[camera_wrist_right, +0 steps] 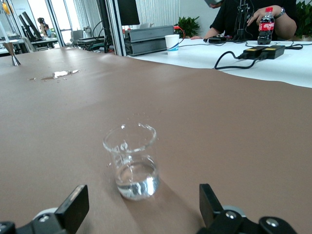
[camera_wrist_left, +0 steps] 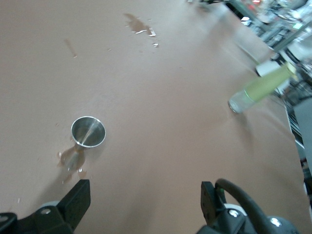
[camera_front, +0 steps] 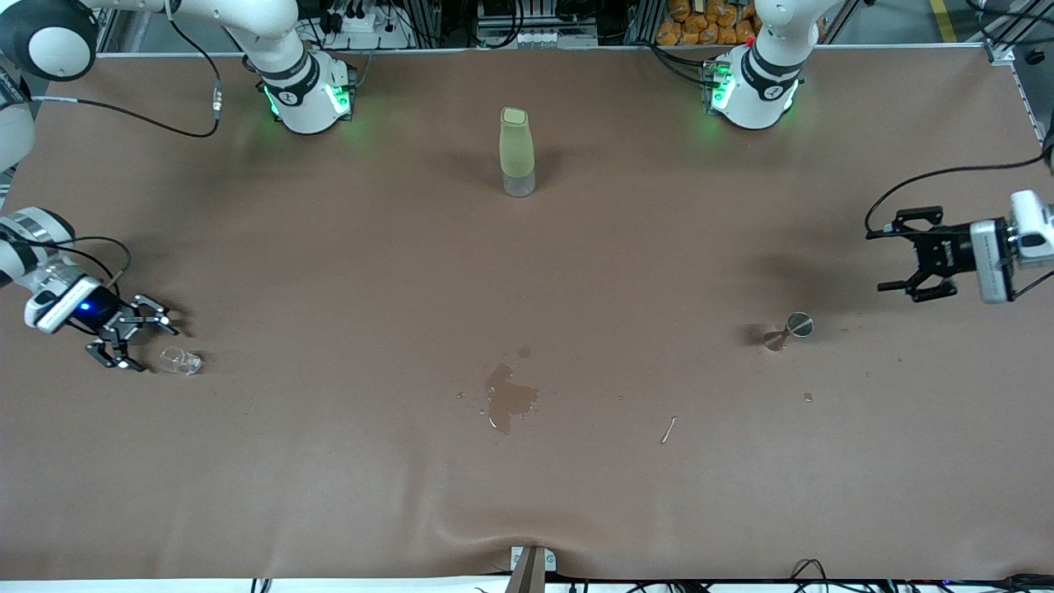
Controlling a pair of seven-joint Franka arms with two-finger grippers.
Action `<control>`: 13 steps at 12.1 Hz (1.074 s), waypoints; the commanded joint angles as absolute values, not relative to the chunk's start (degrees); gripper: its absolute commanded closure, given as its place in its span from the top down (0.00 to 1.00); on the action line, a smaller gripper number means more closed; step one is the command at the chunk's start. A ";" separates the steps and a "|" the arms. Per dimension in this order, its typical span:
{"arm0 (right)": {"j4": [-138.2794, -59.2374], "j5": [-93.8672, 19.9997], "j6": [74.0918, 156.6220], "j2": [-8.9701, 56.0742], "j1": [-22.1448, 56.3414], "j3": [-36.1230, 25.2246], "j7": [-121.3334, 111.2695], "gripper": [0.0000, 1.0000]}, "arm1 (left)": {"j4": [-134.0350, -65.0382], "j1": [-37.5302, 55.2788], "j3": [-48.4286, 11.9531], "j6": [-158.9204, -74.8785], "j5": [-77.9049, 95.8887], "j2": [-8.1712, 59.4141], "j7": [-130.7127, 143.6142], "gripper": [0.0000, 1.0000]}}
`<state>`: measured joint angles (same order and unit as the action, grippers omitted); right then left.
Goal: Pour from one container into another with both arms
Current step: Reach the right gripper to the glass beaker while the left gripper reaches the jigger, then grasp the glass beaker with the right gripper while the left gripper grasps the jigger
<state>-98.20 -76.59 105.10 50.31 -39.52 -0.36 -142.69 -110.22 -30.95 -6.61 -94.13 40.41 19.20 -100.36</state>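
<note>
I need to grab the glass beaker by its body with my right gripper next, so its rim stays free to pour into the metal cup (camera_front: 799, 324).
A small clear glass beaker (camera_front: 181, 361) (camera_wrist_right: 131, 163) with a little water stands upright at the right arm's end of the table. My right gripper (camera_front: 152, 344) (camera_wrist_right: 142, 202) is low beside it, open, with the beaker just ahead of its fingertips and not between them. A small metal cup (camera_front: 799, 324) (camera_wrist_left: 88, 131) stands toward the left arm's end, with a wet patch beside it. My left gripper (camera_front: 878, 261) (camera_wrist_left: 145, 200) hangs open and empty over the table close to that cup.
A tall bottle with a pale green sleeve (camera_front: 517, 152) (camera_wrist_left: 261, 87) stands mid-table, near the arms' bases. A dark puddle of spilled liquid (camera_front: 509, 395) lies in the middle, nearer the front camera. A thin streak of spilled liquid (camera_front: 668, 429) lies nearby.
</note>
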 commanded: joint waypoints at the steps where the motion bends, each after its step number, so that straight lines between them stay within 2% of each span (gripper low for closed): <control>1: -98.88 -79.54 105.38 50.01 -37.97 -0.53 -144.05 1.00 | -105.64 -33.04 -7.21 -91.32 42.27 26.97 -109.92 1.00; 6: -98.88 -81.47 105.56 50.71 -36.74 -0.61 -144.32 1.00 | -105.12 -32.43 -7.21 -91.76 48.07 32.95 -125.74 1.00; 11: -98.79 -85.95 105.47 52.38 -34.90 -0.62 -148.00 1.00 | -101.08 -32.17 -7.56 -91.84 50.53 39.46 -137.79 1.00; 13: -98.70 -86.65 105.47 52.38 -34.11 -0.62 -148.01 1.00 | -100.02 -32.08 -7.65 -91.93 53.25 41.82 -143.67 0.91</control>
